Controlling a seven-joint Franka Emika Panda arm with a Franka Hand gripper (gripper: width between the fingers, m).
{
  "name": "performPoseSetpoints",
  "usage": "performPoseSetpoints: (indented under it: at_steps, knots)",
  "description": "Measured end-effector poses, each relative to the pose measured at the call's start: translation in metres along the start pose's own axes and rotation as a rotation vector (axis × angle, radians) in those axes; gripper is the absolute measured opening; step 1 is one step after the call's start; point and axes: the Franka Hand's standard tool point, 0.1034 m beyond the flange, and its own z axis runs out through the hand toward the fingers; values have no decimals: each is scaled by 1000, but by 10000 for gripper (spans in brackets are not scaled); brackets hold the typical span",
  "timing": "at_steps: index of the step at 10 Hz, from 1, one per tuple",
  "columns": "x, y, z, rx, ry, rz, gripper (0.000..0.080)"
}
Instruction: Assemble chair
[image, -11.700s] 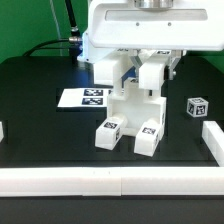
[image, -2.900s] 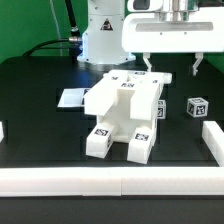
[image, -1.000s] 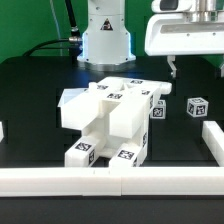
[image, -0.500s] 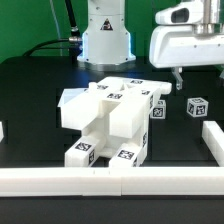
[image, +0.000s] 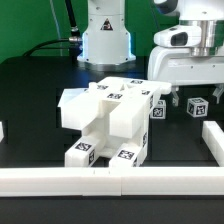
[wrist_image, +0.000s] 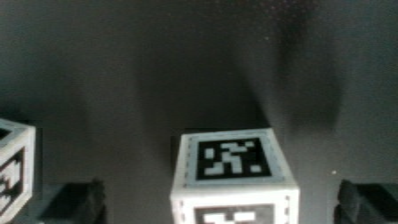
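My gripper's fingers reach down on either side of the small white cube and would catch it by closing, so it is time to close now.
The partly built white chair (image: 110, 120) lies on the black table in the middle of the exterior view, with several square tags on its blocks. Two small white tagged cubes stand to the exterior view's right of it. My gripper (image: 193, 96) is open and hangs low over the right one. In the wrist view the cube (wrist_image: 231, 160) sits between the two dark fingertips (wrist_image: 71, 200), apart from both, with my gripper (wrist_image: 221, 202) empty. A tagged corner of the other cube (wrist_image: 13, 165) shows at the wrist picture's edge.
White border rails run along the front (image: 110, 182) and the exterior view's right side (image: 213, 142) of the table. The robot's base (image: 105, 40) stands at the back, behind the chair.
The gripper has come down over the right small cube in the last second. The chair has not moved in that time; earlier it stood more upright under the gripper.
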Motion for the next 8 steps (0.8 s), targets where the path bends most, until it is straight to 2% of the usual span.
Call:
performPoseSetpoints:
  at_steps: [1,3,4,5,8]
  knots:
    - [-1,-3,2,-1,-4,-4,649]
    - [-3,-3,3,-2,-7,-9,398]
    - [-3,-2,3,-3,-6,-9,398]
    - [-5,-1,3,-2,8,-9,287]
    - [-8,5,2,-3,33,1,287]
